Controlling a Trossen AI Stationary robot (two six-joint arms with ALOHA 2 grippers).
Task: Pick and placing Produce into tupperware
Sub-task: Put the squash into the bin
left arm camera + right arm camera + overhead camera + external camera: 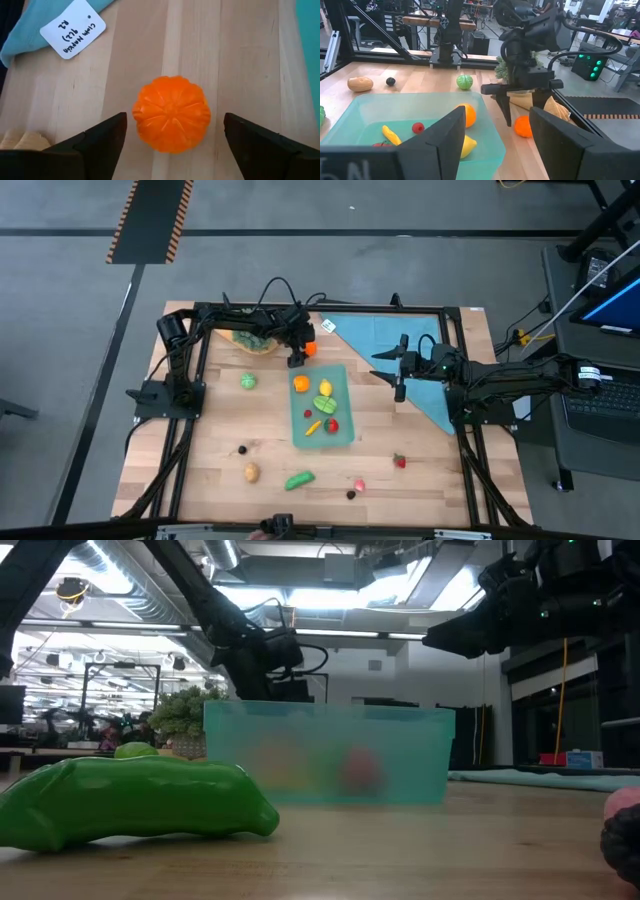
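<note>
My left gripper should grab the orange toy (pixel 171 120) by its ribbed sides next. Then it can put the toy into the teal tupperware (pixel 311 50) with the other produce.
The teal tupperware (pixel 344 435) sits mid-table and holds several toy pieces, among them an orange one (pixel 300 384) and a yellow one (pixel 325 388). A ribbed orange toy (pixel 171 120) rests on the wood near the tupperware's far left corner. My left gripper (pixel 174 117) is open and points down over it, one finger on each side with a gap to both. My right gripper (pixel 400 380) hovers open just right of the tupperware, above the blue cloth's edge. Loose produce lies around: a green ball (pixel 247 380), a brown piece (pixel 251 472), a green pod (pixel 299 479), a red strawberry (pixel 399 461).
A light-blue cloth (pixel 425 395) with a white paper tag (pixel 73 28) covers the far right of the table. A leafy bunch on a tan board (pixel 252 340) lies to the left of the left gripper. A dark berry (pixel 242 449) and a pink piece (pixel 358 484) lie near the front edge.
</note>
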